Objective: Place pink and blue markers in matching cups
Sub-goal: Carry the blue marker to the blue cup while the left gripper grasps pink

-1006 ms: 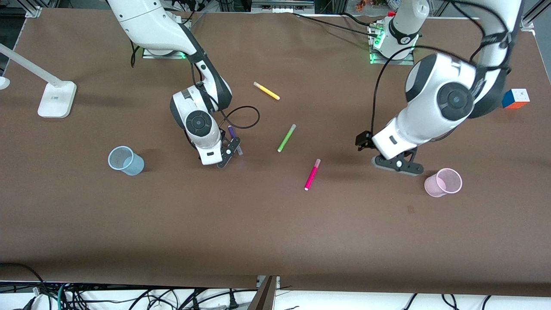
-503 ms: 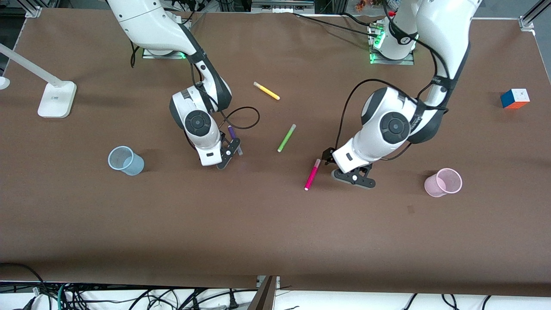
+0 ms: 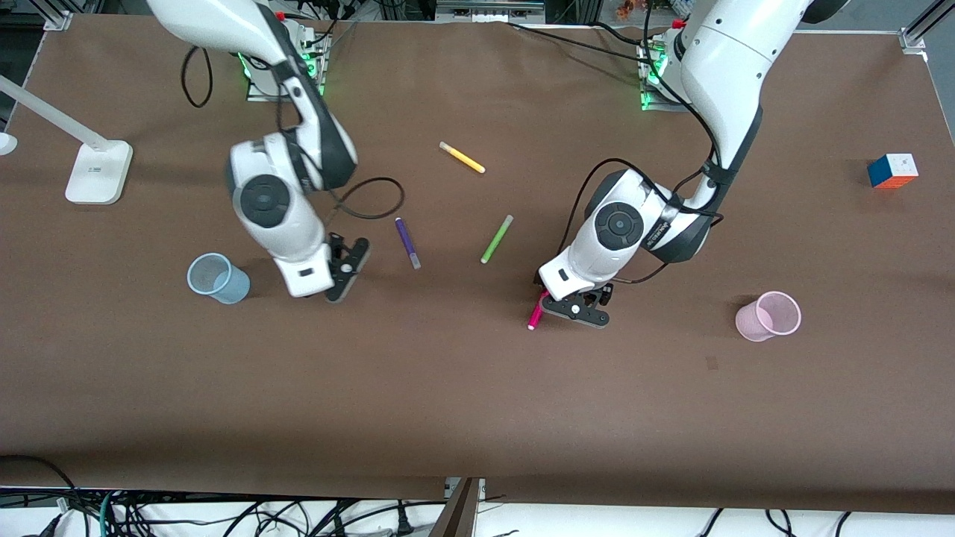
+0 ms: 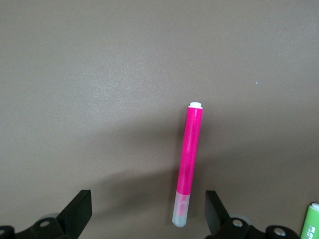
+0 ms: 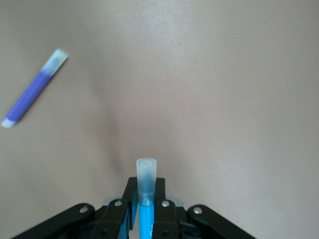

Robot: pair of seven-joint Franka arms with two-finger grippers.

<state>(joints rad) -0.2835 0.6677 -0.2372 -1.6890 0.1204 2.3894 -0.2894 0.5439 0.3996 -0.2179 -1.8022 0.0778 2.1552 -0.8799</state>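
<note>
The pink marker's bare end needs to stay free to go into the pink cup, so my left gripper will grab the marker by its pale cap (image 4: 181, 208) next.
The pink marker (image 4: 189, 157) lies on the brown table, its pale cap between the fingers of my open left gripper (image 4: 147, 216), closer to one finger (image 4: 215, 211) than to the other. In the front view that gripper (image 3: 573, 307) hangs low over the marker (image 3: 534, 319). My right gripper (image 5: 145, 199) is shut on the blue marker (image 5: 146, 186), whose greyish cap sticks out past the fingertips. This gripper (image 3: 347, 267) is above the table between the blue cup (image 3: 217, 278) and the purple pen (image 3: 407, 242). The pink cup (image 3: 768, 316) stands toward the left arm's end.
A green pen (image 3: 497, 239) and a yellow pen (image 3: 462, 157) lie mid-table, farther from the front camera than the pink marker. A colour cube (image 3: 892, 170) sits at the left arm's end and a white lamp base (image 3: 97, 173) at the right arm's end. The purple pen (image 5: 32, 89) shows in the right wrist view.
My right gripper closed on the blue marker beside the purple pen, then rose and shifted toward the blue cup. My left arm swung from the pink cup to over the pink marker.
</note>
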